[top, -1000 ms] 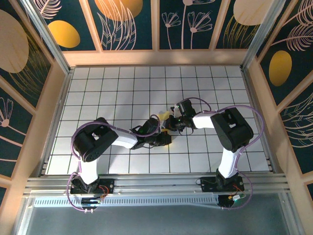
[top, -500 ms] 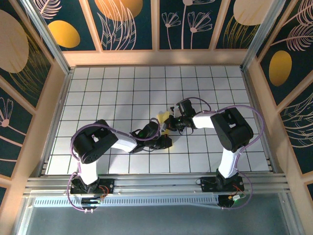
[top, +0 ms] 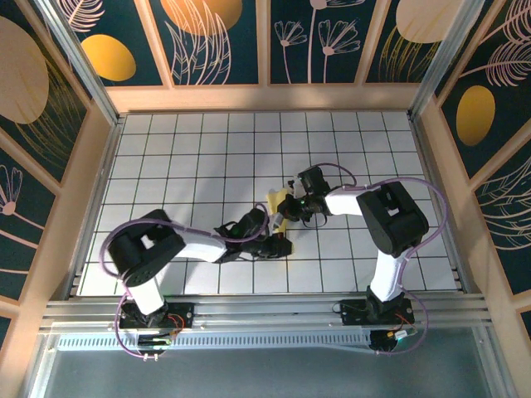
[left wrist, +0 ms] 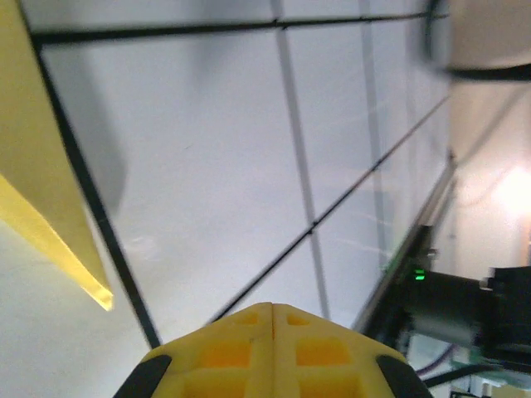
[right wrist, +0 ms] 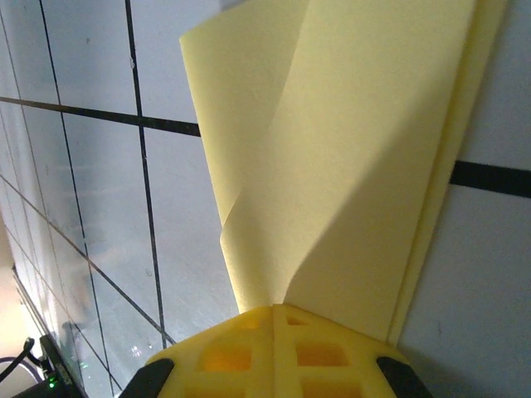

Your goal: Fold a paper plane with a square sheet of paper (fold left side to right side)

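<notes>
The folded sheet of paper (top: pixel 275 201) lies on the flat tiles below my right gripper, so it is time for the gripper to release it now.
The sheet of paper (top: pixel 275 201) is pale yellow and folded into layers, lying on the tiled table (top: pixel 191 166) between the two grippers. In the right wrist view the paper (right wrist: pixel 357 149) has a flap curling up into the seam of my right gripper (right wrist: pixel 274 308), which is shut on it. The right gripper (top: pixel 284 214) reaches in from the right. My left gripper (top: pixel 282 246) sits just in front of the paper, low over the table. Its yellow fingertips (left wrist: pixel 272 310) are shut with nothing between them, and the paper's pointed end (left wrist: pixel 33 166) lies to their left.
The white grid table is ringed by wooden walls (top: pixel 91 166) with dark floral panels. A metal rail (top: pixel 265 311) at the near edge carries both arm bases. The right arm's base (left wrist: pixel 465 307) shows in the left wrist view.
The left arm's elbow has swung out to the left and its gripper has slid slightly nearer. The right gripper and paper have hardly moved.
</notes>
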You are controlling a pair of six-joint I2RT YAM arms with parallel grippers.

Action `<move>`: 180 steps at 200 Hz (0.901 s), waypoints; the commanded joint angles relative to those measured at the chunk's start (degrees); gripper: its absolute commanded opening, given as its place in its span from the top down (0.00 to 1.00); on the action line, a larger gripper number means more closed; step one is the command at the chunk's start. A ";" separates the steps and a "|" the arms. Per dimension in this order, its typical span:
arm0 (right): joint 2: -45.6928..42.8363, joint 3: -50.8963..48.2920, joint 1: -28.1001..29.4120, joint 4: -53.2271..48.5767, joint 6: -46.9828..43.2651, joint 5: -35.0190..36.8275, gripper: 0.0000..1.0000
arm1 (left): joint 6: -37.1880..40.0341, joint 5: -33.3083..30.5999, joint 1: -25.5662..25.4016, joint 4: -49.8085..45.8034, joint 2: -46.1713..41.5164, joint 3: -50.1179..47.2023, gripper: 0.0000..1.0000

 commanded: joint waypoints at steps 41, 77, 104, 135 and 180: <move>-7.45 4.25 0.92 -11.94 -3.29 9.78 0.80 | 4.36 -7.43 10.34 -9.49 -18.07 -2.87 0.94; -14.78 3.97 1.09 -16.11 -3.03 16.60 0.64 | 5.44 -24.79 11.21 -19.80 -23.34 -1.72 0.82; -17.43 4.95 5.47 -23.09 -2.66 27.48 0.53 | 3.52 -35.93 11.21 -22.70 -27.15 -2.83 0.75; -14.66 8.62 11.79 -29.41 -1.72 38.56 0.43 | 0.85 -42.43 11.21 -22.58 -30.35 -5.16 0.59; -4.76 14.29 16.17 -32.66 -1.95 46.22 0.42 | 0.69 -42.64 11.21 -23.90 -30.76 -5.34 0.54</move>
